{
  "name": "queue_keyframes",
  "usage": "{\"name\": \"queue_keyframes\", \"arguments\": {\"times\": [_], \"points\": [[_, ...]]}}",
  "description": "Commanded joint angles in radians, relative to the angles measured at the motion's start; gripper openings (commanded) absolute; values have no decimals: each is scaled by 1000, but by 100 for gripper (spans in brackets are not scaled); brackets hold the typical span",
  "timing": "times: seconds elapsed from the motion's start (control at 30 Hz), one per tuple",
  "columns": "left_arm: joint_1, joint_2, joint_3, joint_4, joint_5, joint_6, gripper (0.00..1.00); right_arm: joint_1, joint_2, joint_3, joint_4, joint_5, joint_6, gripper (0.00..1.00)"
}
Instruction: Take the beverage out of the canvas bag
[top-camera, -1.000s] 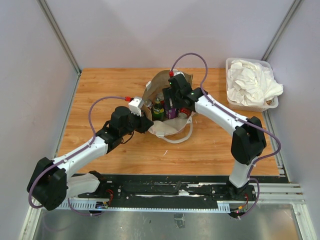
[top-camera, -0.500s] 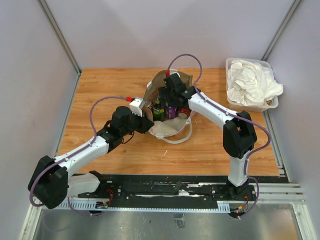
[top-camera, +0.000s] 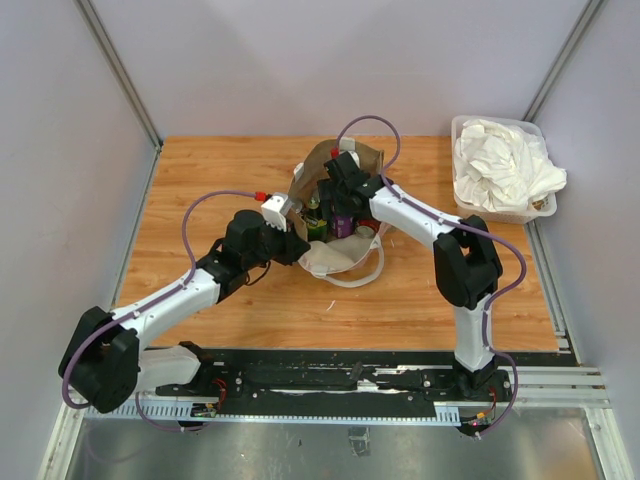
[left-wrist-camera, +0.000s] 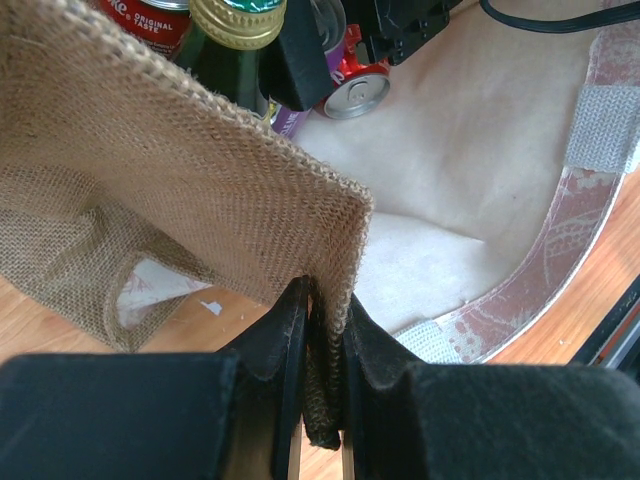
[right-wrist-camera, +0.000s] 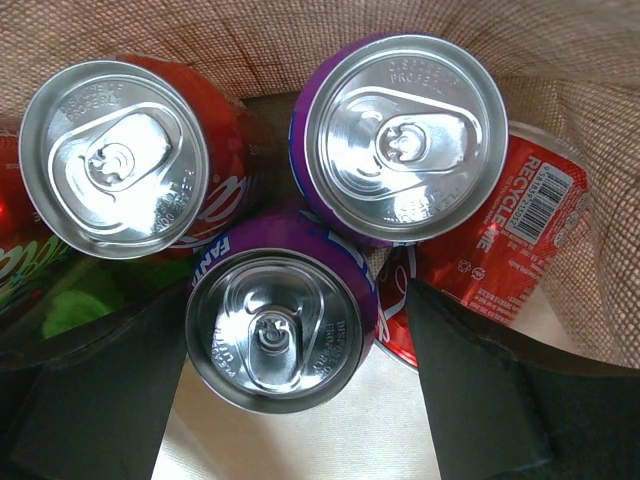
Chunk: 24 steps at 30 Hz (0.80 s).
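Observation:
My right gripper should close on the upright purple can now, as my fingers are past its lid on either side.
The canvas bag (top-camera: 318, 160) stands open at the table's middle, its pale front panel sagging toward me. My left gripper (left-wrist-camera: 322, 330) is shut on the bag's woven rim (left-wrist-camera: 250, 190) and holds that side up. My right gripper (right-wrist-camera: 290, 385) is open inside the bag, its fingers on either side of an upright purple can (right-wrist-camera: 275, 335). The left finger (right-wrist-camera: 100, 400) is close against the can; the right finger (right-wrist-camera: 480, 400) stands off it. Around it are a second purple can (right-wrist-camera: 405, 135), a red can (right-wrist-camera: 115, 160), a lying red can (right-wrist-camera: 520, 225) and a green bottle (left-wrist-camera: 235, 25).
A clear plastic bin (top-camera: 490, 214) of white cloth sits at the table's back right corner. The bag's white handle loop (top-camera: 357, 277) lies on the wood in front of the bag. Grey walls close in the table on both sides and at the back.
The right arm has swung its elbow leftward and pushed its gripper further left and deeper into the bag. The left gripper keeps its hold on the rim.

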Motion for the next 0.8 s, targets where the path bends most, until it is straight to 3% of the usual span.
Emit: {"name": "queue_keyframes", "arguments": {"times": [0.0,0.13,0.2,0.3,0.33,0.37,0.4,0.77], "points": [[-8,30,7,-70,-5,16,1,-4,31,-17,-19,-18,26,85],[-7,32,9,-70,-6,15,0,-6,41,-23,-20,-15,24,81],[-8,31,7,-73,-7,15,0,-6,46,-24,-20,-7,18,70],[-7,30,8,-76,-8,15,0,-7,43,-23,-20,-2,-3,47],[-7,30,8,-76,-10,15,0,-6,39,-21,-21,-1,-15,33],[-7,30,9,-76,-11,15,0,-6,34,-21,-22,1,-24,7],[-8,30,9,-76,-11,15,1,-7,23,-21,-26,8,-28,2],[-8,39,8,-67,-10,10,1,-6,-108,-17,-11,14,-117,1]]}}
